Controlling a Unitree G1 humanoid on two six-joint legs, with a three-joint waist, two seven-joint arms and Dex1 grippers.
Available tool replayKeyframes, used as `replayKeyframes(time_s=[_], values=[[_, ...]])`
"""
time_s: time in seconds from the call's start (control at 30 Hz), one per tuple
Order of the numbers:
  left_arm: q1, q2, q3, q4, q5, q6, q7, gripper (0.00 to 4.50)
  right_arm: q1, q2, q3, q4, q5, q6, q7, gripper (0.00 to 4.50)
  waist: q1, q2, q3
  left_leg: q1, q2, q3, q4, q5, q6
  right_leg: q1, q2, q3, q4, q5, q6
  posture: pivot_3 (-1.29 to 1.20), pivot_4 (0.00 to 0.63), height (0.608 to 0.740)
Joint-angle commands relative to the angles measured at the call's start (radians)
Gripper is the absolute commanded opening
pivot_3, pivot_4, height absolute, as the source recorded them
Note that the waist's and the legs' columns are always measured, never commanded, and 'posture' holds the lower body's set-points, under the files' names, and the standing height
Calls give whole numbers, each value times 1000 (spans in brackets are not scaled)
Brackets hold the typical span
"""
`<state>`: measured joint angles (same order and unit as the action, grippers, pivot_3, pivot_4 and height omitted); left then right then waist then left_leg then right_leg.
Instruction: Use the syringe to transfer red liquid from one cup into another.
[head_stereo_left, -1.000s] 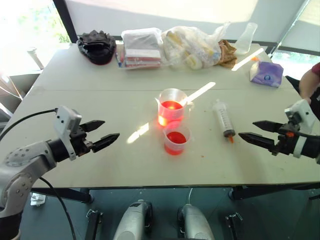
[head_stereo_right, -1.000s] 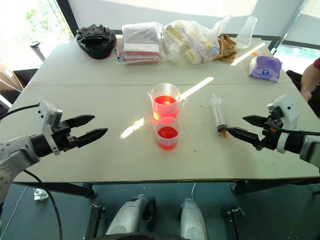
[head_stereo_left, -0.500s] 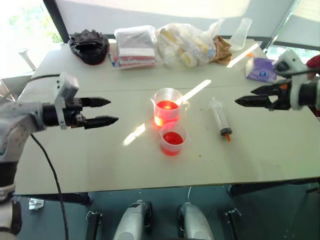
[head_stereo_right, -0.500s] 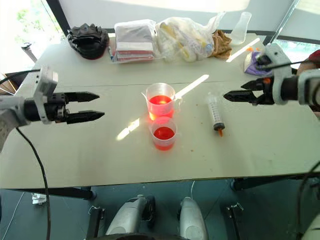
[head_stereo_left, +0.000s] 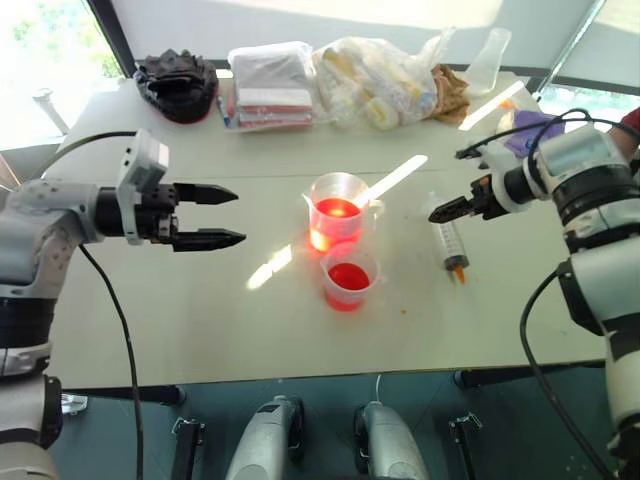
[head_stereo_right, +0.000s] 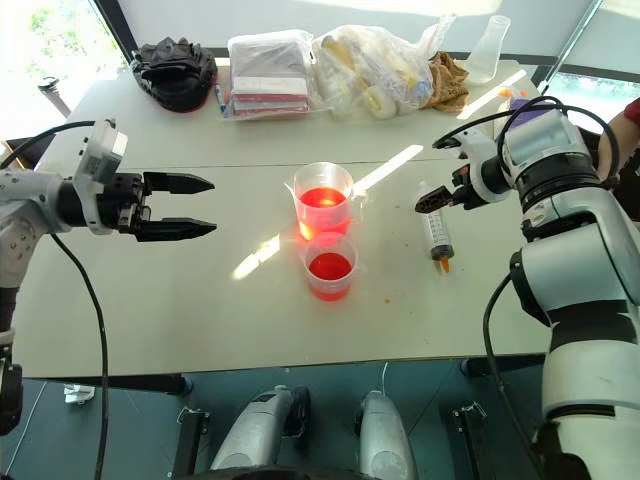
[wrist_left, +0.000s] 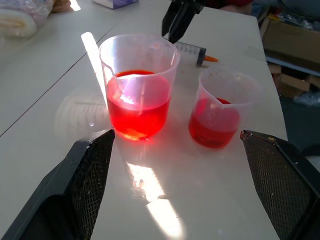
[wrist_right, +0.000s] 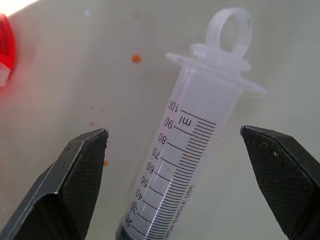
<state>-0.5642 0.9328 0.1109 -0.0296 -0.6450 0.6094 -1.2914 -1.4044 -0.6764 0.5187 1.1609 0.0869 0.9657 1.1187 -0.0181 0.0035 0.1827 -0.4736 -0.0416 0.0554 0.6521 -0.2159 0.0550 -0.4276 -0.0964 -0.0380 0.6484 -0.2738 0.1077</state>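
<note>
The fingers of my right gripper are above the syringe's graduated body (head_stereo_left: 450, 240) (wrist_right: 185, 150), so my right gripper needs to come down before it closes on the syringe.
The syringe (head_stereo_left: 447, 240) lies flat on the table, right of the cups, its orange tip toward the near edge. My right gripper (head_stereo_left: 437, 213) hangs just above its plunger end and points down. In the right wrist view its open fingers (wrist_right: 82, 165) stand on either side of the graduated barrel (wrist_right: 185, 150). The handled beaker (head_stereo_left: 338, 212) holds red liquid (wrist_left: 136, 105). The small cup (head_stereo_left: 348, 277) stands just in front of it, also with red liquid. My left gripper (head_stereo_left: 240, 216) is open and empty, left of the cups, pointing at them.
Along the table's far edge lie a black bag (head_stereo_left: 178, 85), a wrapped stack (head_stereo_left: 268, 85), a full plastic bag (head_stereo_left: 385, 85), a clear flask (head_stereo_left: 490, 60) and a purple pack (head_stereo_left: 530, 130). A person's sleeve (head_stereo_left: 630, 120) shows at the far right. Red drops (wrist_right: 135, 58) dot the table by the syringe.
My right gripper has swung in from the table's right side and tipped down over the syringe's plunger end. The left gripper rose a little and levelled out.
</note>
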Motion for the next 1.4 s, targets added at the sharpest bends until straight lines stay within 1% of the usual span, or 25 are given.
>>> replayKeyframes(time_s=[0.03, 0.2, 0.23, 0.3, 0.33, 0.4, 0.43, 0.47, 0.63, 0.7, 0.77, 0.83, 0.9, 0.97, 1.03, 1.1, 1.17, 1.2, 1.3, 1.37, 1.4], values=[[74, 3, 92, -102, -49, 36, 58, 4247, -32, 55, -47, 79, -63, -74, -44, 4431, -2, 0, 0, 2, 0, 0, 1, 0, 0, 1, 0, 0, 0, 0, 0, 0, 150, 740], [152, -5, 143, -179, -85, 71, 124, 4247, -20, 121, -127, 149, -100, -88, -122, 4431, 4, 0, 0, 7, 0, -1, 1, 1, -3, 4, -1, 3, 4, 1, 0, 0, 150, 740], [163, -8, 151, -189, -90, 76, 137, 4247, -14, 130, -143, 156, -106, -95, -154, 4196, 4, 0, 0, 8, 0, -2, 1, 1, -3, 5, -1, 3, 4, 1, 0, 0, 150, 740], [186, -12, 164, -207, -94, 79, 159, 4247, -2, 145, -172, 167, -117, -100, -197, 3454, 1, 0, 0, 10, 0, -1, -1, 2, -4, 5, -1, 4, 4, 1, 0, 0, 150, 740], [198, -14, 169, -215, -95, 79, 168, 4247, 2, 151, -198, 171, -114, -99, -233, 3029, -1, 0, 0, 11, 0, -1, -2, 2, -4, 5, -1, 5, 4, 1, 0, 0, 150, 740], [219, -18, 176, -230, -97, 79, 186, 4247, 7, 157, -237, 174, -117, -106, -283, 1958, -3, 0, 0, 11, 0, -1, -3, 2, -5, 5, -1, 5, 4, 1, 0, 0, 150, 740], [227, -21, 178, -238, -100, 80, 195, 4247, 9, 157, -254, 175, -121, -111, -305, 1537, -4, 0, 0, 11, 0, -1, -4, 3, -6, 5, -1, 5, 4, 1, 0, 0, 150, 740], [234, -24, 179, -244, -103, 80, 203, 4247, 11, 157, -266, 175, -126, -112, -314, 1413, -4, -1, -1, 12, 0, -1, -4, 3, -7, 5, -1, 5, 4, 1, 0, 0, 150, 740], [239, -31, 175, -250, -110, 79, 227, 4247, 14, 152, -306, 174, -149, -105, -328, 1413, -3, -1, -1, 14, 0, -1, -4, 3, -9, 7, -1, 5, 4, 2, -2, 0, 150, 740], [230, -30, 181, -239, -108, 72, 239, 4247, -16, 135, -346, 163, -130, -102, -320, 1413, -3, -1, -1, 14, 0, -1, -4, 3, -10, 7, -1, 5, 4, 3, -3, 0, 150, 740], [210, -25, 191, -214, -104, 65, 246, 4247, -64, 110, -388, 136, -106, -138, -292, 1413, -2, 0, -1, 14, 0, -1, -4, 3, -10, 7, -1, 5, 4, 3, -3, 0, 150, 740], [162, -27, 194, -161, -86, 43, 263, 4247, -123, 87, -435, 91, -75, -175, -248, 1413, -3, 1, 0, 12, 0, -1, -4, 4, -10, 5, -1, 5, 5, 3, -3, 0, 150, 740], [99, -31, 187, -102, -70, 24, 273, 4247, -169, 76, -505, 37, -24, -213, -233, 1413, -3, 2, 1, 11, 0, -1, -5, 5, -9, 2, -1, 5, 5, 3, -3, 0, 150, 740], [7, -45, 164, -27, -41, -8, 287, 4247, -179, 78, -588, -69, 47, -271, -221, 1413, -2, 2, 1, 11, 1, 0, -6, 5, -9, 2, 0, 5, 6, 3, -3, 0, 150, 740], [-103, -66, 126, 66, 7, -56, 288, 4247, -124, 101, -659, -264, 123, -322, -218, 1413, -2, 1, 0, 11, 2, 0, -6, 5, -10, 2, 1, 5, 6, 3, -3, 0, 150, 740], [-216, -93, 83, 167, 69, -116, 289, 4247, -16, 134, -700, -519, 218, -344, -162, 1413, 5, -1, -1, 12, 2, -1, -7, 5, -10, 3, 2, 4, 5, 3, -3, 0, 150, 740], [-304, -117, 55, 254, 106, -161, 267, 4247, 64, 185, -756, -696, 310, -317, -182, 1413, 8, -3, -2, 12, 3, -1, -5, 5, -9, 5, 2, 3, 6, 3, -3, 0, 150, 740], [-351, -130, 41, 303, 125, -189, 253, 4247, 94, 218, -775, -758, 334, -316, -228, 1413, 7, -3, -2, 12, 2, -1, -4, 5, -8, 6, 3, 2, 6, 3, -2, 0, 150, 740], [-567, -219, -2, 490, 205, -319, 269, 4247, 246, 339, -755, -944, 358, -376, -324, 1413, 17, -5, -1, 11, 2, 0, 0, 5, -6, 6, 3, 2, 12, 4, -1, 0, 150, 740], [-675, -265, -8, 598, 250, -370, 309, 4247, 326, 383, -725, -1007, 340, -442, -348, 1413, 28, -6, -1, 11, 1, 0, 2, 5, -5, 6, 3, 1, 13, 4, -1, 0, 150, 740], [-710, -281, -10, 634, 262, -391, 304, 4247, 364, 400, -706, -1028, 328, -474, -352, 1413, 28, -6, -1, 10, 1, 0, 2, 5, -4, 6, 3, 2, 13, 4, -1, 0, 150, 740]])
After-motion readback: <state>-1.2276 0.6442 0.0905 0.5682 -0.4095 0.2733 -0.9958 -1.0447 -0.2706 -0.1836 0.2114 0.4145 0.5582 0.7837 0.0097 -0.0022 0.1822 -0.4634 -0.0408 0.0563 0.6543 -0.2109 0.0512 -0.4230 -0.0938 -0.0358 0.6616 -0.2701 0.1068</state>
